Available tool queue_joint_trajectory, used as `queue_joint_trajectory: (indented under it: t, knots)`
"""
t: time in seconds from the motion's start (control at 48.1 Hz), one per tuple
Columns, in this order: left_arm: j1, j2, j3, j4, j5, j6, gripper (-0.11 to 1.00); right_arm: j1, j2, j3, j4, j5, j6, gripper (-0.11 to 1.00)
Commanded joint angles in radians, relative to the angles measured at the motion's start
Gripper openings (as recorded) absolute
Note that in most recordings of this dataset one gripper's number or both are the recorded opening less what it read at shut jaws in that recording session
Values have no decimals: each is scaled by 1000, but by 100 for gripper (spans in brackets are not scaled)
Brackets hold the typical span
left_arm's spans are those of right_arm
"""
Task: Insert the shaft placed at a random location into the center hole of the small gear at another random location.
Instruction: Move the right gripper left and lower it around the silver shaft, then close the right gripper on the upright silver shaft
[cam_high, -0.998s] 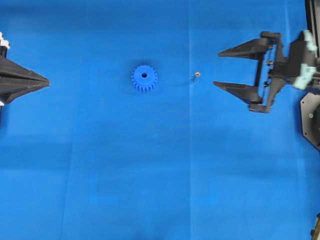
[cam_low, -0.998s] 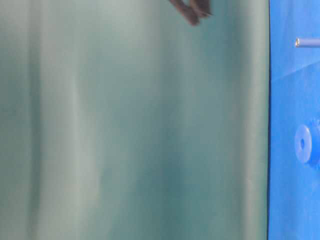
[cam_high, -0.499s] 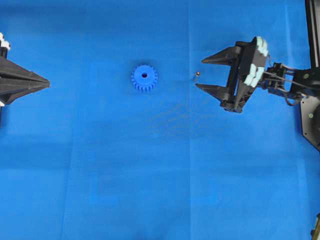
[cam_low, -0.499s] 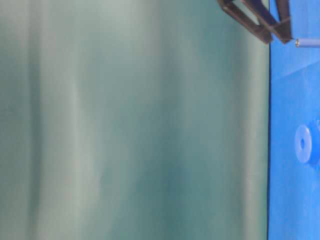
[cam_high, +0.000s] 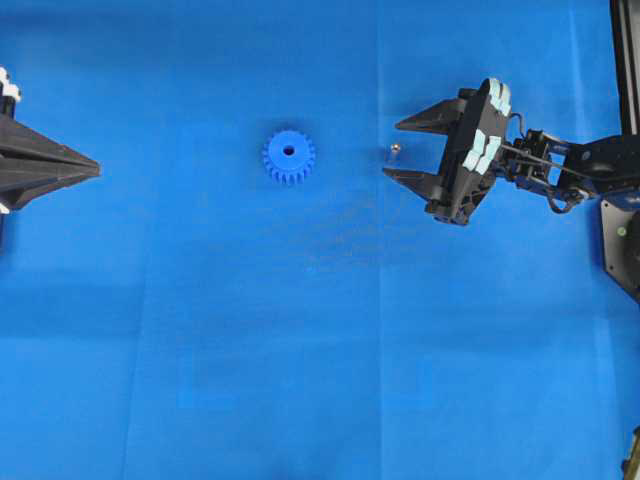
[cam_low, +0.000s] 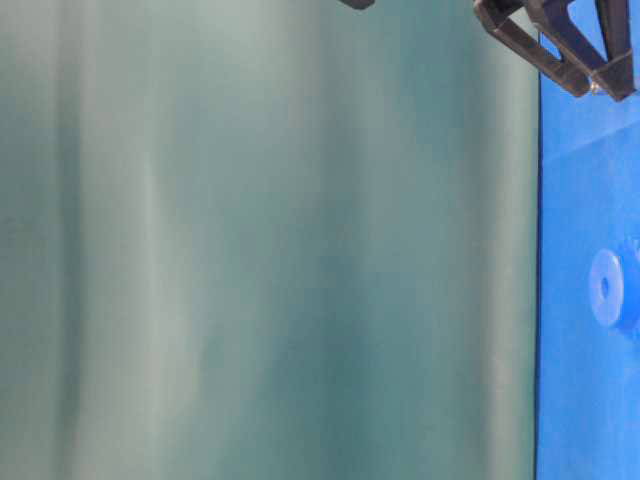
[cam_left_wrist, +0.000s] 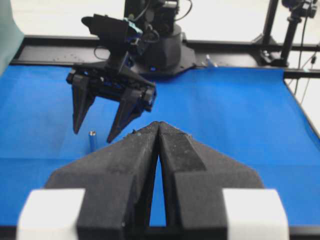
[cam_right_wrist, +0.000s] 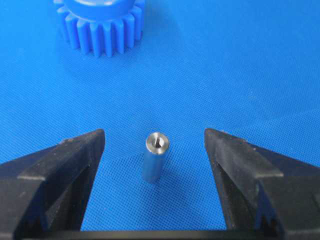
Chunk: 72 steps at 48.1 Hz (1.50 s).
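The robot's right gripper will take hold of the shaft by its upper end (cam_high: 396, 147) next, so the shaft's lower end stays free to go into the small gear's center hole (cam_high: 289, 151).
The shaft (cam_high: 394, 151) is a short silvery pin standing upright on the blue mat, right of the small gear (cam_high: 289, 156). The gear's dark center hole (cam_high: 289, 151) faces up, with nothing in it. My right gripper (cam_high: 392, 149) is open, and its two fingertips flank the shaft without touching it. In the right wrist view the shaft (cam_right_wrist: 155, 157) stands between the black fingers (cam_right_wrist: 60, 170), with the gear (cam_right_wrist: 100, 27) beyond it. My left gripper (cam_high: 95, 168) rests shut at the left edge, its tips together (cam_left_wrist: 158, 124) and holding nothing.
The right arm's black base plate (cam_high: 622, 240) sits at the right edge of the mat. A green curtain (cam_low: 270, 250) fills most of the table-level view. The gear (cam_low: 606, 287) and the right fingers (cam_low: 560, 50) show at that view's right side.
My right gripper has moved left and come down around the shaft, and its jaws have narrowed slightly. The shaft, the gear and the left gripper have not moved.
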Motion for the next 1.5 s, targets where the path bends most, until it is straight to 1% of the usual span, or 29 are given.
queue_joint_trajectory:
  t: [0.0, 0.083, 0.125, 0.291, 0.333, 0.353, 0.707, 0.769, 0.998, 1.123, 1.289, 1.476]
  knots:
    - [-2, 3, -9, 2, -3, 0, 0, 0, -8, -12, 8, -8, 2, 63]
    - [-2, 2, -9, 0, -3, 0, 0, -2, -6, -12, 14, -6, 2, 56]
    - [-2, 3, -9, 0, -3, 0, 0, -2, -3, -12, 15, -6, 2, 49]
    - [-2, 2, -9, 2, -3, 2, 0, -2, 6, -12, 17, -6, 2, 10]
    - [-2, 2, -9, 0, -2, 0, 0, -2, 6, -12, 17, -8, 2, 4]
    - [-2, 2, -9, 2, 0, 2, 0, -2, 5, -12, 17, -8, 2, 3]
    - [-2, -2, -9, 0, 12, 0, 0, -2, -14, -14, 17, 3, 3, 3]
    - [-2, -3, -9, 0, 17, 0, 0, -2, -43, -15, 17, 23, 3, 3]
    - [-2, -9, -9, 2, 25, -6, 0, -2, -210, -28, 14, 167, -9, 3]
    - [-2, -11, -8, 0, 25, -6, 0, -2, -278, -37, 11, 233, -15, 3]
    - [-2, -11, -9, 2, 26, -6, 0, -2, -287, -41, 5, 270, -17, 3]
    - [-2, -11, -8, 2, 26, -6, 0, -2, -282, -48, 5, 272, -17, 3]
